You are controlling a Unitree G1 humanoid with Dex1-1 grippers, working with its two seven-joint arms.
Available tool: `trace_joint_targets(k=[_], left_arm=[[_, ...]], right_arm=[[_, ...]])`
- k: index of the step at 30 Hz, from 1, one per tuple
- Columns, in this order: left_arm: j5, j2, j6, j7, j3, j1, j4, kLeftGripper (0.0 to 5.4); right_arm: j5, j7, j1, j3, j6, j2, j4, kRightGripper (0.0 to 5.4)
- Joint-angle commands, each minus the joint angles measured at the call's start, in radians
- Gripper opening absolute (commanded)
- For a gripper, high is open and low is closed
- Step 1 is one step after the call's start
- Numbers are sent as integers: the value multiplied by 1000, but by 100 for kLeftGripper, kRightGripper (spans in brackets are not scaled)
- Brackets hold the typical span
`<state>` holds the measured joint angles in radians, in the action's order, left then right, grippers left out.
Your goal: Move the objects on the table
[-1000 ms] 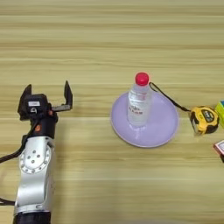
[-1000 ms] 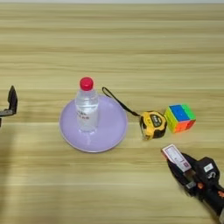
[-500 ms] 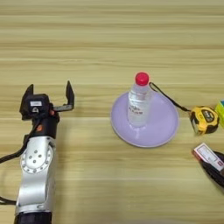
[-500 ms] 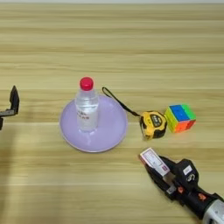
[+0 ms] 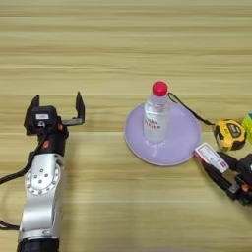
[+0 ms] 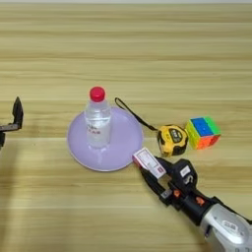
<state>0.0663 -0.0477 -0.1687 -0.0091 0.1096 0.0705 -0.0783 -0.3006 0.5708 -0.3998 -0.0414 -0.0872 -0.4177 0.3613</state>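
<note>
The red-and-white box hangs out past the lilac plate's rim (image 5: 195,150) and would miss if released now, so it is too early to open. The box moves toward the plate in my right gripper first.
A clear plastic bottle (image 5: 156,117) with a red cap stands upright on a lilac plate (image 5: 182,142). My right gripper (image 6: 151,170) is shut on the small flat red-and-white box (image 6: 149,162), holding it at the plate's near right rim (image 6: 132,153). The yellow-and-black tape measure (image 6: 172,139) lies just right of the plate, its black cord (image 6: 130,112) trailing back along the plate's edge. My left gripper (image 5: 55,104) stands open above the table (image 5: 123,49) well left of the plate, nothing between its fingers.
A multicoloured puzzle cube (image 6: 202,132) sits right of the tape measure. My left forearm (image 5: 43,197) runs down to the near edge at the left, and my right forearm (image 6: 221,227) comes in from the near right corner.
My right gripper has carried the red-and-white box leftward from the near right corner up to the plate's rim. The left arm, bottle and tape measure have stayed put.
</note>
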Motion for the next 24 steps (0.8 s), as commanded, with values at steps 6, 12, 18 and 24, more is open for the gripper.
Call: trace_joint_targets(k=[6,12,18,24], left_arm=[[-6,8,4,3,-12,-7,12,540],[-8,8,3,4,-15,-11,14,540],[-8,8,3,5,-19,-14,16,540],[-10,11,3,7,-22,-13,13,540]], right_arm=[[44,-61,96,-34,-48,43,-9,209],[96,-108,176,-57,-54,79,-66,209],[127,-137,241,-69,-58,113,-143,209],[145,-148,296,-70,-57,136,-216,209]])
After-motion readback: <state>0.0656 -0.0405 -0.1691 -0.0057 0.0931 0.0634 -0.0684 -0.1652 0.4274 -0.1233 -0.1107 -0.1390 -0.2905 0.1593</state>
